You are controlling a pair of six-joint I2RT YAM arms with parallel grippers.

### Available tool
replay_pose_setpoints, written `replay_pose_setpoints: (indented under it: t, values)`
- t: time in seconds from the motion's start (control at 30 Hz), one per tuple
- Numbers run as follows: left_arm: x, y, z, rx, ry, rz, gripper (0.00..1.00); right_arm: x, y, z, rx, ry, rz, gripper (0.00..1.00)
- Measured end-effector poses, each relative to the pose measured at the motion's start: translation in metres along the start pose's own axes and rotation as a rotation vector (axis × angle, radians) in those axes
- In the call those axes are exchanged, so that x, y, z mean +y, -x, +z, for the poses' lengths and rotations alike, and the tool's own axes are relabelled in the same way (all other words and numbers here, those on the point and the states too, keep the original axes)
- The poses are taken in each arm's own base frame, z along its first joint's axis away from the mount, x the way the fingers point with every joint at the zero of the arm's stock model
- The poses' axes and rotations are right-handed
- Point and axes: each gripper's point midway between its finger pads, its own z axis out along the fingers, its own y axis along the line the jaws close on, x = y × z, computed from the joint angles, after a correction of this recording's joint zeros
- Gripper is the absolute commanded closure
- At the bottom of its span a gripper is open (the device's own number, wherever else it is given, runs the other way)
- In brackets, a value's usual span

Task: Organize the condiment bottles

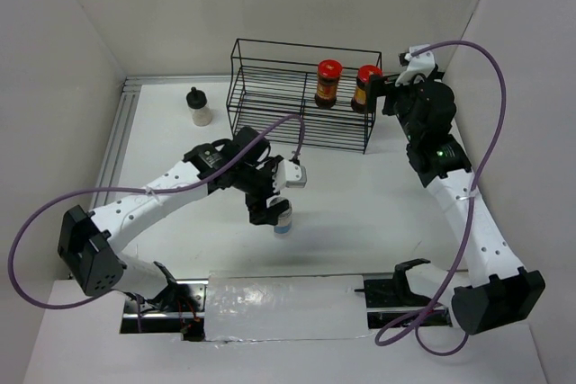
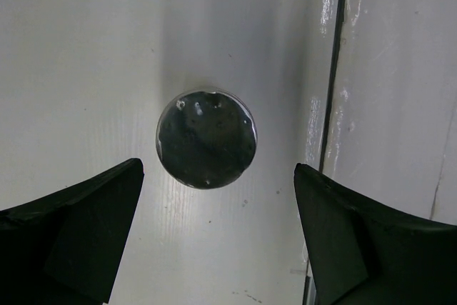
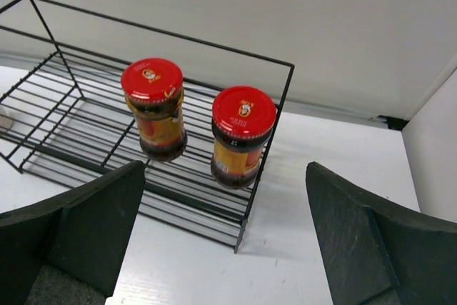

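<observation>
The bottle's base will stay free to stand in the rack (image 1: pixel 297 42), as the left gripper will next grab the white blue-labelled bottle by its round top (image 1: pixel 283 203).
Two dark-brown jars with red lids and yellow labels (image 1: pixel 328 83) (image 1: pixel 365 87) stand side by side at the right end of the black wire rack (image 1: pixel 297 42). The right wrist view shows them too (image 3: pixel 153 108) (image 3: pixel 243 137). My right gripper (image 1: pixel 385 94) (image 3: pixel 226 169) is open and empty, just off the rack's right end. The white blue-labelled bottle (image 1: pixel 283 221) stands on the table in front of the rack. My left gripper (image 1: pixel 267 213) (image 2: pixel 218 169) is open right above it, its round dark top (image 2: pixel 206 138) between the fingers, untouched. The whitish black-capped bottle (image 1: pixel 199 107) stands left of the rack.
White walls close in the table on the left, back and right. A metal rail (image 1: pixel 117 141) runs along the left edge. A clear plastic sheet (image 1: pixel 283 308) lies at the near edge between the arm bases. A dark seam (image 2: pixel 332 105) runs beside the bottle.
</observation>
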Motion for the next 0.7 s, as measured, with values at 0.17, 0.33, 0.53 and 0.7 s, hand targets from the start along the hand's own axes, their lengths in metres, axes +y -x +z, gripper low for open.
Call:
replay_pose_setpoints:
  t: [0.17, 0.33, 0.53, 0.7]
  values:
    - [0.003, 0.0, 0.013, 0.015, 0.03, 0.036, 0.01, 0.005, 0.0, -0.011, 0.009, 0.002, -0.002, 0.0]
    - [0.012, -0.007, 0.031, 0.053, 0.049, 0.04, 0.01, 0.005, 0.007, -0.019, -0.006, -0.009, 0.0, 0.0]
    - [0.015, -0.011, 0.039, 0.073, 0.066, 0.045, 0.18, 0.004, 0.007, -0.022, -0.002, -0.023, -0.005, 0.0]
    - [0.014, -0.012, 0.039, 0.077, 0.066, 0.05, 0.6, 0.001, 0.0, -0.023, 0.011, -0.038, -0.011, 0.0]
